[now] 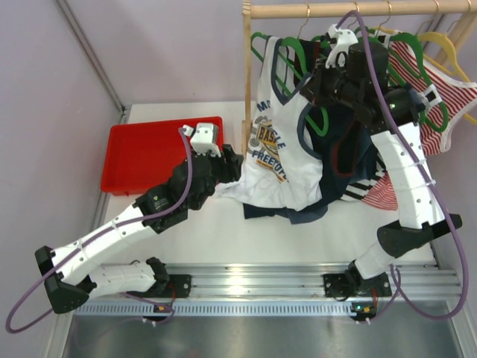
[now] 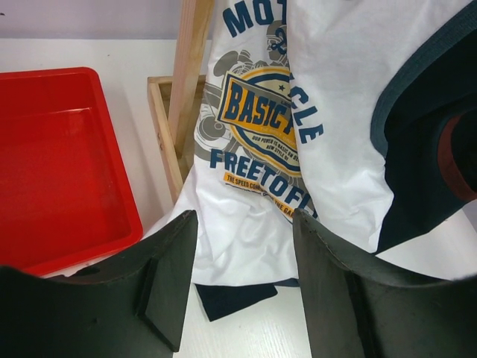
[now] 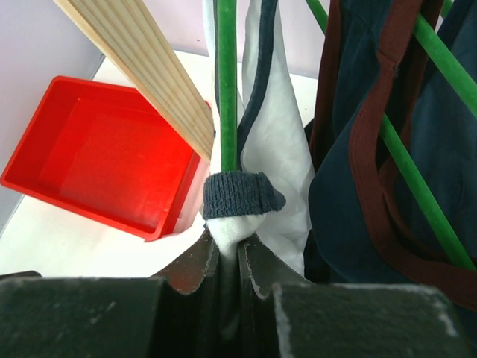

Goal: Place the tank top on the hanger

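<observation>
I should let go of the navy-trimmed strap end with my right gripper now, because the green hanger arm runs in under the strap end.
The white tank top [image 1: 277, 153] with navy trim and a blue-and-yellow chest graphic hangs from the rack down onto the table. It fills the left wrist view [image 2: 298, 119]. My right gripper [image 3: 237, 242] is shut on a navy-trimmed strap end of the tank top [image 3: 242, 195], right beside a green hanger arm [image 3: 226, 82]. In the top view it is up at the rail [image 1: 328, 74] by the green hanger [image 1: 294, 56]. My left gripper [image 2: 242, 246] is open just before the shirt's lower hem; in the top view it is at the hem [image 1: 227, 165].
A red tray [image 1: 160, 153] lies at the table's left. The wooden rack post [image 1: 247, 74] stands to the left of the shirt. A dark navy top with red trim [image 3: 387, 149] and a red-and-white striped top [image 1: 436, 97] hang to the right, with a yellow hanger [image 1: 447, 45].
</observation>
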Tool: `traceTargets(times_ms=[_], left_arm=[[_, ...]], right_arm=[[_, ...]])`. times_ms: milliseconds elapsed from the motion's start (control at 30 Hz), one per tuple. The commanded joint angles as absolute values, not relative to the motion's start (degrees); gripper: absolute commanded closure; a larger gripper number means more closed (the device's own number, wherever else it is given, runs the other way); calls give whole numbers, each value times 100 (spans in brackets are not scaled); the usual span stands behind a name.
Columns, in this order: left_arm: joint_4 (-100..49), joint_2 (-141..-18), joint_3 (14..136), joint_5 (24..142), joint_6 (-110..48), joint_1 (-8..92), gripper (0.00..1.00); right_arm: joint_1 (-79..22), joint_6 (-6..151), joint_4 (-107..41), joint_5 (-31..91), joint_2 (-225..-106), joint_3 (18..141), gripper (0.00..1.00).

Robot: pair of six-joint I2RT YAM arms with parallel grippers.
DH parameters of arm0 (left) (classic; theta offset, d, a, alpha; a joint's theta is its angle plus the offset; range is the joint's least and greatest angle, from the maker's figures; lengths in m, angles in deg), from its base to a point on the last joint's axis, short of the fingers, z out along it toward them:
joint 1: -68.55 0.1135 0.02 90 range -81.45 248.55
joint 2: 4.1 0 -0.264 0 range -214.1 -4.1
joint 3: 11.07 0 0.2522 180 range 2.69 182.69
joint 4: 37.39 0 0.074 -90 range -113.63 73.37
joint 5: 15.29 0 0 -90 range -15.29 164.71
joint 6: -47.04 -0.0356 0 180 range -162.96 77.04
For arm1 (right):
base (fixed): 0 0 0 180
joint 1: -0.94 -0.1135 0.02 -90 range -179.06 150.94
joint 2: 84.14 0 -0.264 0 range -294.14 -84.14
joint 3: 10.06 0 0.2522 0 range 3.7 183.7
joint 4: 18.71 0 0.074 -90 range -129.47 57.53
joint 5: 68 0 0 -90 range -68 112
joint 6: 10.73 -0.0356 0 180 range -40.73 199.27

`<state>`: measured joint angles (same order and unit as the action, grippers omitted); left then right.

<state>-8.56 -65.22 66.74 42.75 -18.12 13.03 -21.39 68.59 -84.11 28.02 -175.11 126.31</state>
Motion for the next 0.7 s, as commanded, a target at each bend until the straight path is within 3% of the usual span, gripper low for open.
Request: traceTargets(times_ms=[0,133,367,667], left_arm=[[-904,-6378,6720,4246,-1773,1336,41],[-895,-6369,6720,4246,-1791,1336,38],[-931,-6378,6738,4307,-1870,1336,30],[-817,-6316,6825,4316,-1940,1336,29]], right_arm=[[-2051,6820,-7773,2824,-17326,12692,99],[-2051,6820,-7738,2807,-17212,12613,90],[-2051,6802,-7791,2807,-17018,12543,53],[-2059,6670,-7949,2675,-16193,12095,24]])
